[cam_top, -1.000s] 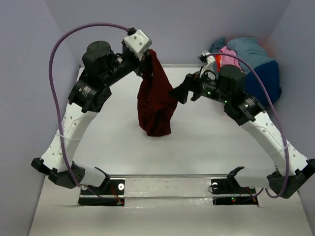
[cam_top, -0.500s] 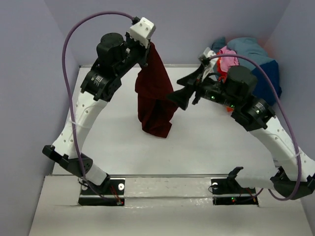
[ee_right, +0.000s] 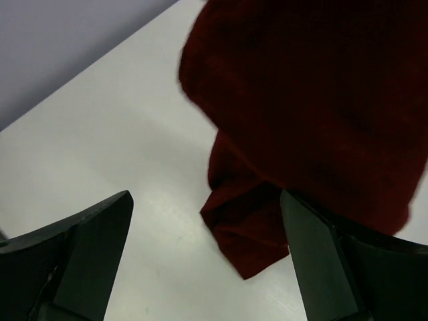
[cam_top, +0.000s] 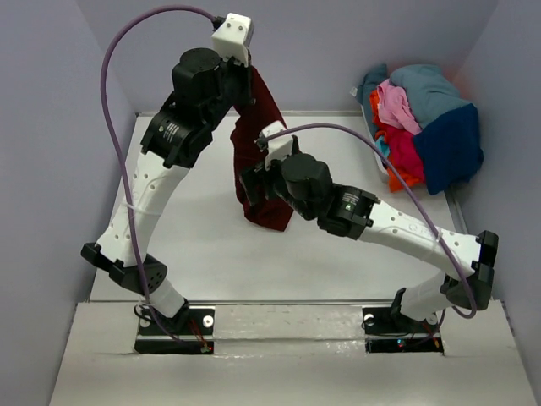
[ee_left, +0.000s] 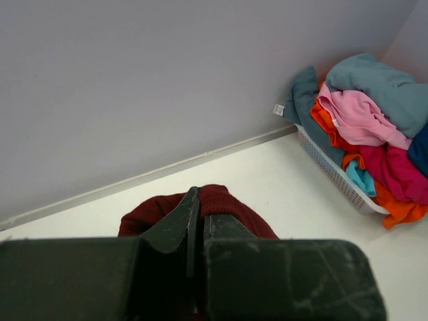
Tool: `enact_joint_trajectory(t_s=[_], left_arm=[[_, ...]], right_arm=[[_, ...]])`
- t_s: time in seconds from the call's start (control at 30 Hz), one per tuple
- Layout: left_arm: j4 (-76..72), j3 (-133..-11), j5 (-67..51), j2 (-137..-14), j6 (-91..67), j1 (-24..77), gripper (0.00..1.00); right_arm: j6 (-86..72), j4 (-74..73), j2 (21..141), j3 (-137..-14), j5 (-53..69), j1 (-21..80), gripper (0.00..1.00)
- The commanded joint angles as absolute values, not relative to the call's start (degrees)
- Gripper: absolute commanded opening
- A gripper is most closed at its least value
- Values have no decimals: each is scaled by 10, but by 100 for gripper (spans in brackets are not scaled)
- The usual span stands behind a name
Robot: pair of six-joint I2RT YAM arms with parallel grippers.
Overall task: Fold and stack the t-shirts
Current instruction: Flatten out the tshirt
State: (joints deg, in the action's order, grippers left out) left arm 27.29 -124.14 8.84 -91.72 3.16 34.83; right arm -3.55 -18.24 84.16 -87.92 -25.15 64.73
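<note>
The right gripper grips the dark maroon t-shirt (cam_top: 258, 127) by its hanging edge (cam_top: 264, 217) next, opposite my left gripper's pinch, to spread the shirt for folding.
The dark maroon t-shirt (cam_top: 258, 127) hangs bunched from my left gripper (cam_top: 248, 78), which is raised high near the back wall and shut on its top edge. In the left wrist view the fingers (ee_left: 175, 224) pinch the maroon cloth (ee_left: 234, 204). The shirt's lower end (cam_top: 272, 216) rests crumpled on the white table. My right gripper (cam_top: 250, 183) is open at the shirt's lower part. In the right wrist view the gripper (ee_right: 206, 198) has the cloth (ee_right: 321, 100) hanging by its right finger, with nothing gripped. The other t-shirts, pink (cam_top: 397, 103), teal (cam_top: 427, 83), navy (cam_top: 448, 144) and red (cam_top: 404, 154), lie piled at the back right.
A white basket (ee_left: 334, 175) under the pile stands in the back right corner. Purple walls close the table (cam_top: 194, 245) at the back and both sides. The right arm's forearm (cam_top: 397, 224) stretches across the table's right half. A metal rail (cam_top: 287, 304) runs along the near edge.
My left gripper has moved the maroon shirt towards the back wall. The right arm has swung left from the shirt's right side to its lower part, its jaws a little wider.
</note>
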Motion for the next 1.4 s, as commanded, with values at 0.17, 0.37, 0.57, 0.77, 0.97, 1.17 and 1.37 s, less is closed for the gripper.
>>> enact_joint_trajectory(t_s=[0.17, 0.37, 0.57, 0.77, 0.97, 1.17, 1.37], left_arm=[[253, -1264, 89, -876, -35, 357, 6], [260, -1267, 76, -888, -63, 357, 6], [262, -1266, 106, -882, -49, 357, 6], [246, -1235, 147, -853, 26, 357, 6], [219, -1184, 116, -808, 75, 333, 6], [273, -1210, 160, -803, 33, 245, 6], [258, -1170, 75, -734, 71, 230, 6]], right_arm=[[131, 126, 876, -874, -474, 645, 100], [164, 160, 925, -905, -441, 645, 100], [221, 228, 911, -865, -473, 645, 17], [241, 259, 794, -780, -462, 640, 7], [166, 88, 694, -868, -381, 570, 7], [255, 39, 678, -951, -374, 549, 7], [222, -25, 675, -1009, -359, 549, 7]])
